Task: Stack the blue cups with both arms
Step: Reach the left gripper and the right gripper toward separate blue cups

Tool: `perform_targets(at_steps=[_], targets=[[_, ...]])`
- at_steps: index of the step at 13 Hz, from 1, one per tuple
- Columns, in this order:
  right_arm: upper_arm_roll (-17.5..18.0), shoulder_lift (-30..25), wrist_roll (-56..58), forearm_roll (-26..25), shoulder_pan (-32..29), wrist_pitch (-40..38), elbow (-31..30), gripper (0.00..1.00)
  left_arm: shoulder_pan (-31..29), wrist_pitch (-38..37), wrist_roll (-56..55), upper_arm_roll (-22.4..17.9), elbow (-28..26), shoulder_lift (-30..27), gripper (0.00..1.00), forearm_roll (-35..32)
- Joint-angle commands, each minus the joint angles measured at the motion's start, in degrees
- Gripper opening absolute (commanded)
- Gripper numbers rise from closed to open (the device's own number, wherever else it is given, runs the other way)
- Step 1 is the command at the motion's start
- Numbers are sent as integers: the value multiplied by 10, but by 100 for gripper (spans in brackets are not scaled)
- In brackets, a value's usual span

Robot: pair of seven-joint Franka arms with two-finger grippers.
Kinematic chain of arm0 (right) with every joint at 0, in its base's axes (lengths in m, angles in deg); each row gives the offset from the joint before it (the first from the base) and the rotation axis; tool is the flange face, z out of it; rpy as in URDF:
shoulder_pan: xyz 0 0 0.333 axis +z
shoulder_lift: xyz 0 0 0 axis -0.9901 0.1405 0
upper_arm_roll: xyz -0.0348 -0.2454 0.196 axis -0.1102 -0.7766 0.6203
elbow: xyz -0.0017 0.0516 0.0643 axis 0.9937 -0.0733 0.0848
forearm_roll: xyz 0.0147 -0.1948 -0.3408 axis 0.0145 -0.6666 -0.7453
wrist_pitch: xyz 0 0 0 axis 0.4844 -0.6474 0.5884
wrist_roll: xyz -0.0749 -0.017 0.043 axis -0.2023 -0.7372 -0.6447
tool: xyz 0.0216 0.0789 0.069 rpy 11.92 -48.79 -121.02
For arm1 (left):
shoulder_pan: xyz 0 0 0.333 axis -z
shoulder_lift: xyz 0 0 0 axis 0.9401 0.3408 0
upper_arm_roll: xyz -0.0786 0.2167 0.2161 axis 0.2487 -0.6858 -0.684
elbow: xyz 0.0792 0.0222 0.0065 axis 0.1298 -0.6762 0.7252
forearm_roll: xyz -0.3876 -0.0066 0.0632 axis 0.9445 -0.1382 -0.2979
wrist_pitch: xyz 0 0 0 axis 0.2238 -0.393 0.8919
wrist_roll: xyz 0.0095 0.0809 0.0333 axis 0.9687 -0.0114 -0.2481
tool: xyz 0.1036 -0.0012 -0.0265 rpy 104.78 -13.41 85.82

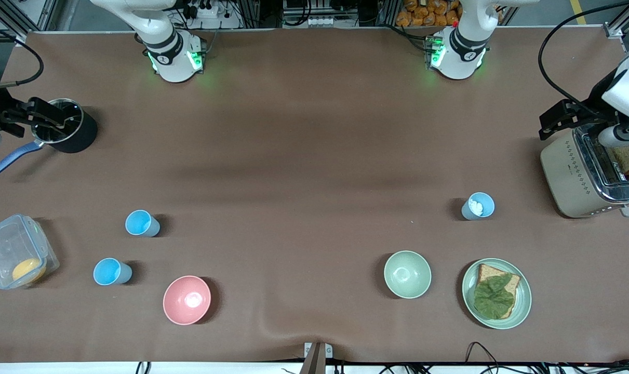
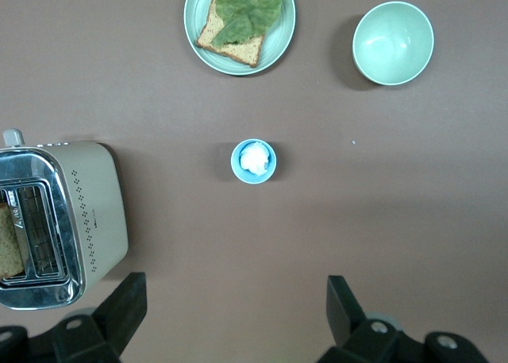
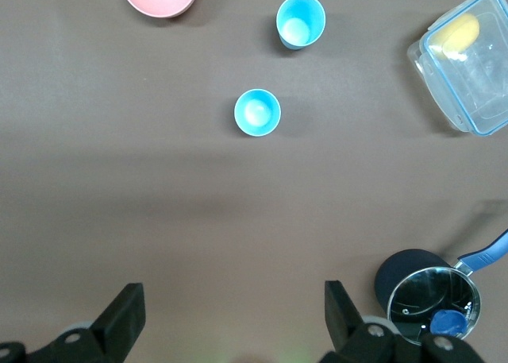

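I need to stack the blue cups, so I will next use my left gripper to take the paler blue cup with white inside by its rim.
Two bright blue cups stand upright toward the right arm's end of the table, one farther from the front camera than the other. Both show in the right wrist view. A paler blue cup with something white inside stands toward the left arm's end, beside the toaster. It also shows in the left wrist view. My left gripper is open and empty, high over bare table by the toaster. My right gripper is open and empty, high by the pot.
A pink bowl sits by the bright cups. A pale green bowl and a plate with bread and a leaf sit by the paler cup. A toaster, a black pot and a clear box stand at the table's ends.
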Motion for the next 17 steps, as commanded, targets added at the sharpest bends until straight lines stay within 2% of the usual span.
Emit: perform_targets(at_steps=[1, 3, 5, 6, 9, 10, 12, 16, 17], targets=[[4, 0, 2, -2, -4, -13, 8, 100, 1, -9, 17, -4, -4, -6, 100, 15], [4, 0, 3, -1, -5, -14, 8, 100, 0, -9, 12, -4, -4, 0, 100, 16], [1, 9, 3, -1, -7, -14, 6, 100, -11, 13, 14, -5, -12, 41, 100, 15], [1, 27, 4, -3, -8, -14, 3, 100, -26, 41, 14, -3, -39, 58, 100, 14], [0, 98, 5, -6, -13, -2, 9, 100, -49, 255, 27, -2, -199, 64, 100, 7], [0, 114, 5, -2, -14, 26, 9, 100, -49, 307, 27, -2, -240, 73, 100, 7], [0, 156, 4, -5, -7, 126, 6, 100, -49, 381, 28, -1, -286, 99, 100, 7], [0, 270, 5, -7, -13, 254, 1, 100, -49, 442, 29, -1, -299, 166, 99, 7], [-1, 308, 3, -23, -9, 307, 0, 100, -49, 454, 29, -1, -297, 182, 94, 7]])
